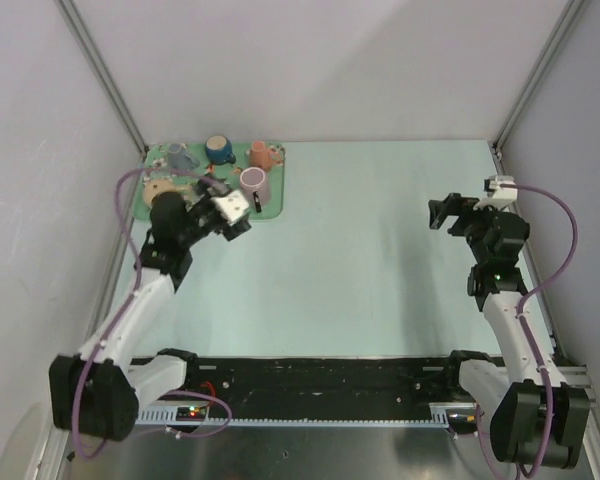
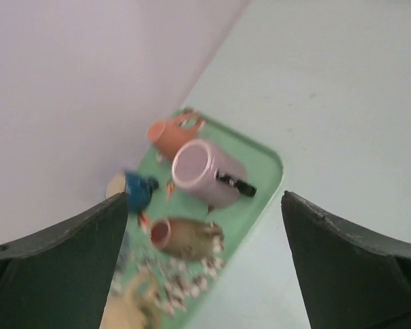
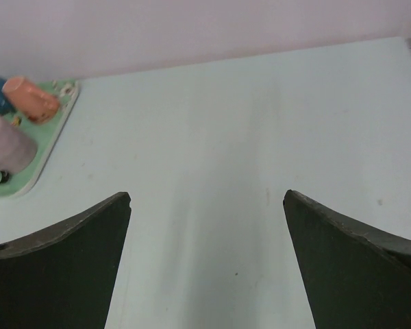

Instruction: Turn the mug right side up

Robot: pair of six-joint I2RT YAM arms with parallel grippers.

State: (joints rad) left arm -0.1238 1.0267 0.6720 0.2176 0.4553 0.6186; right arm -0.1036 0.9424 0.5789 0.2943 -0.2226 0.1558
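The left gripper next needs to grab the pink mug by its black handle (image 1: 257, 202) (image 2: 237, 183). The mug's body then stays free for the right gripper to turn the mug right side up.
A pink mug (image 1: 255, 183) with a black handle stands on the green tray (image 1: 272, 207) at the back left. Its pale flat end faces up and no opening shows, so it looks upside down. It also shows in the left wrist view (image 2: 205, 175) and at the left edge of the right wrist view (image 3: 7, 147). My left gripper (image 1: 208, 188) is open and empty, just left of the pink mug over the tray; in its wrist view (image 2: 204, 197) the mug sits between the jaws but further off. My right gripper (image 1: 440, 213) is open and empty, far to the right.
The tray (image 2: 260, 179) also holds an orange mug (image 2: 170, 137) on its side, a blue mug (image 2: 138, 188), a brown mug (image 2: 188, 236) on its side and other small cups. Walls and frame posts close in the back and the sides.
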